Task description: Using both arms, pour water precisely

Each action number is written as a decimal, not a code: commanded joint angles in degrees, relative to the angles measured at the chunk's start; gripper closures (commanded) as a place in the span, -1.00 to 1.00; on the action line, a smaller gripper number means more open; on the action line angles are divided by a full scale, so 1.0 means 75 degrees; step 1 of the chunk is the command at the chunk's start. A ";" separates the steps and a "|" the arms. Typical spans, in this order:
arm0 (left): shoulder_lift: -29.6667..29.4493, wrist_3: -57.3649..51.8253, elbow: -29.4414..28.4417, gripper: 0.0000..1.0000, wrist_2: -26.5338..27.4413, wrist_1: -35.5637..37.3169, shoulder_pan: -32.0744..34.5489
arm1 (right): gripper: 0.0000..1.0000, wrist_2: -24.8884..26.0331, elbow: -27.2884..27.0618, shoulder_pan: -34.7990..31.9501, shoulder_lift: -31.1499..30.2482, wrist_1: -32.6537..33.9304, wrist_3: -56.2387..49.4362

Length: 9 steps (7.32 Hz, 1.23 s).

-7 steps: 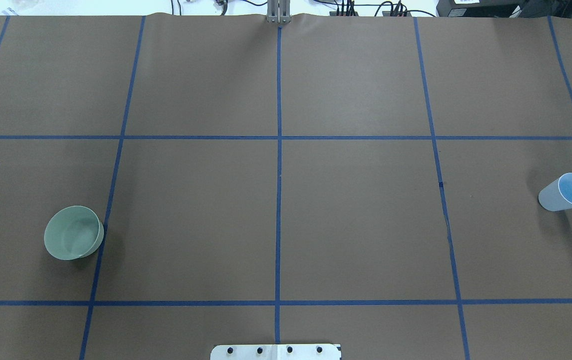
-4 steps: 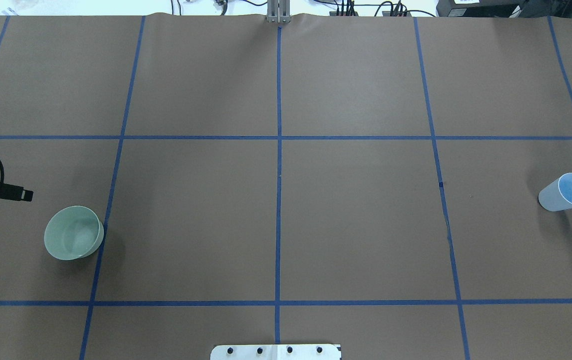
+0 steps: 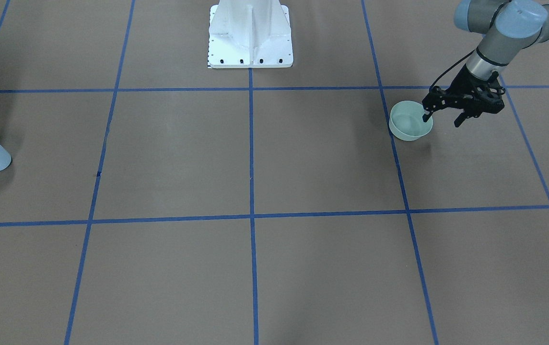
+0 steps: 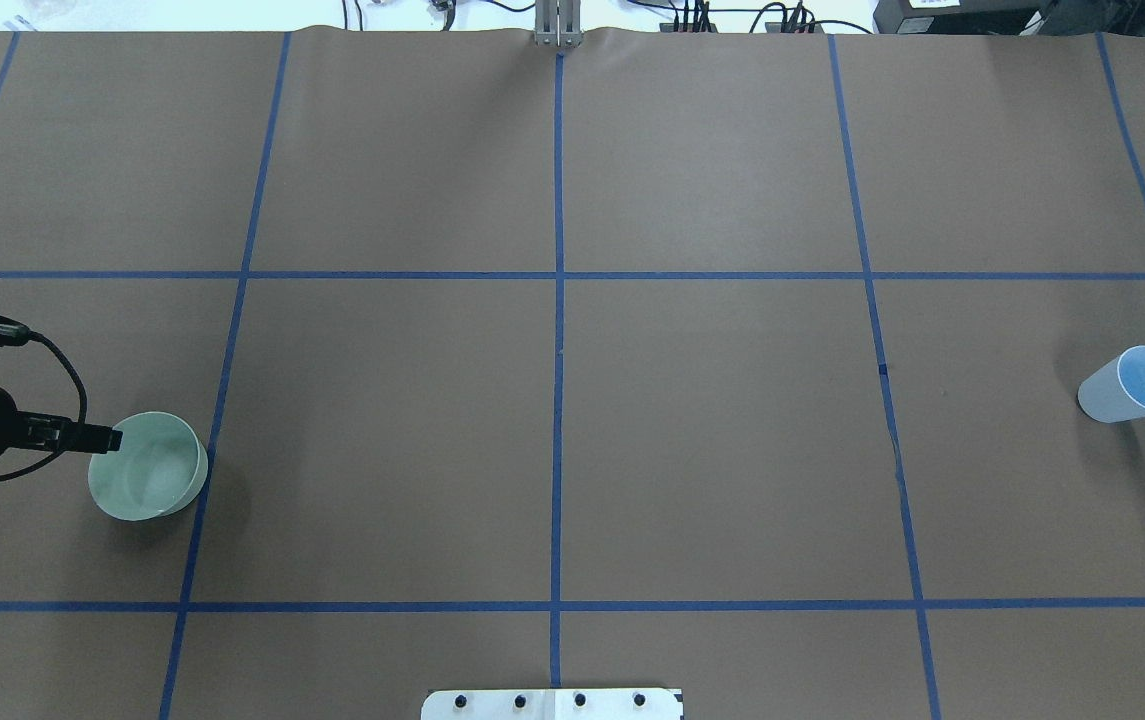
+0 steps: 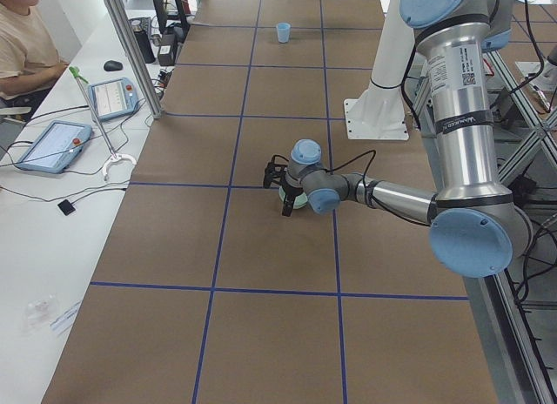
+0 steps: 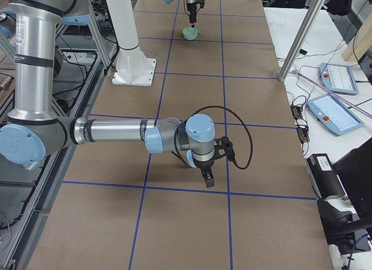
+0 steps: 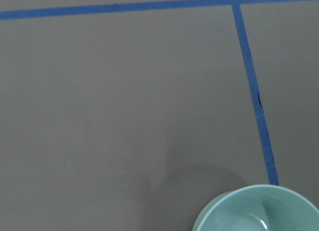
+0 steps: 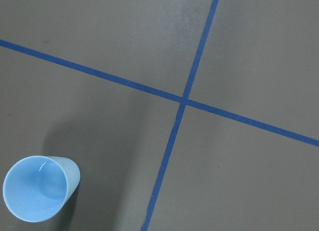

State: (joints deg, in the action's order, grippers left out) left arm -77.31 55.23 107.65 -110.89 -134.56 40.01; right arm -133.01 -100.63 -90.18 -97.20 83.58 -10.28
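The pale green bowl (image 3: 408, 118) needs to move to the middle of the table, so my left gripper will grab the bowl by its rim (image 3: 432, 122).
A pale green bowl (image 3: 406, 128) stands on the brown table, at the left in the overhead view (image 4: 157, 485). My left gripper (image 3: 442, 120) is open, above the bowl and higher than its rim. One fingertip (image 4: 110, 438) reaches over the bowl's rim. A faint sheen shows inside the bowl (image 7: 259, 213); I cannot tell whether it is water. A light blue cup (image 4: 1132, 385) stands upright far to the right (image 8: 40, 193). My right gripper (image 6: 206, 176) hangs well above the cup, seen only from the side, so I cannot tell its state.
The white pedestal base (image 3: 250, 33) stands at the robot's edge of the table. Blue tape lines (image 4: 558, 350) divide the brown paper into squares. An operator (image 5: 26, 38) sits beyond the far side, with control tablets (image 5: 109, 95) and a metal post (image 5: 130, 47).
My left gripper has come in from the left edge of the overhead view, moving right and nearer, until a finger is over the bowl's rim. Bowl and cup have not moved.
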 commanded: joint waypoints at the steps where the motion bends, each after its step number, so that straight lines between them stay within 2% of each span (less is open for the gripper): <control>1: 0.0008 -0.0005 -0.0021 0.25 0.0114 0.0012 -0.0352 | -1.00 0.0005 0.0010 0.0000 -0.0012 0.0000 0.0000; 2: 0.0008 -0.0005 -0.0044 0.95 0.0114 0.0012 -0.0481 | -1.00 0.0005 -0.0001 0.0000 -0.0013 0.0000 0.0000; 6: -0.0120 -0.0087 0.0165 1.00 -0.0002 0.0152 -0.0494 | -1.00 0.0005 -0.0001 0.0000 -0.0036 -0.0011 0.0000; 8: -0.0481 -0.0087 0.1040 1.00 -0.0436 0.1714 -0.0412 | -1.00 0.0005 0.0010 0.0000 -0.0036 -0.0011 0.0000; 9: -0.1459 -0.0052 0.1092 1.00 -0.0414 0.2709 -0.0401 | -1.00 0.0005 0.0010 0.0000 -0.0048 -0.0011 0.0000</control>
State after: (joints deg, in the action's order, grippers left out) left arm -81.88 54.64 113.97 -113.57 -122.75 36.84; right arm -132.98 -100.56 -90.18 -97.50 83.50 -10.28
